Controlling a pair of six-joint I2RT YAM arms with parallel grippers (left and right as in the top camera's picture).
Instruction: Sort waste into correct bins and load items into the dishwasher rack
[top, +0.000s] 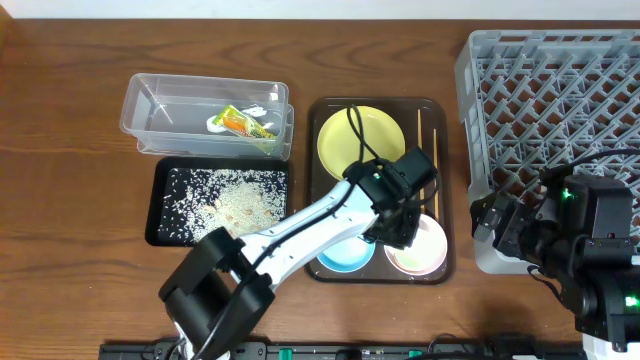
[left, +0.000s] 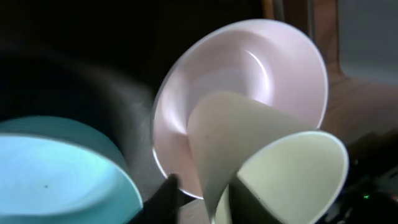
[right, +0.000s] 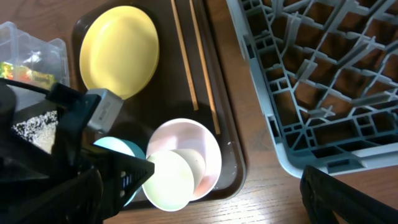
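Next, my right gripper grabs the cream cup (left: 292, 174) across its outer body (left: 241, 132) to load it into the rack. My left gripper's hold on the cup's side stays clear.
My left gripper (top: 400, 228) reaches over the brown serving tray (top: 325, 108), its fingers closed on the wall of a tilted cream cup (left: 292, 174), one finger inside and one outside. The cup (right: 168, 180) lies over the pinkish-white bowl (top: 428, 255), which sits beside the light blue bowl (top: 345, 260). On the tray's far half lie the yellow plate (top: 360, 140) and the chopsticks (top: 420, 130). The grey dishwasher rack (top: 560, 100) stands at the right. My right gripper (top: 497, 225) hovers open and holding nothing by the rack's near left corner.
The clear tub (top: 160, 110) at the back left holds the green-and-orange wrapper (top: 240, 122). In front of it, the black tray (top: 158, 200) holds scattered rice grains (top: 225, 200). The left arm stretches diagonally from the front edge to the serving tray.
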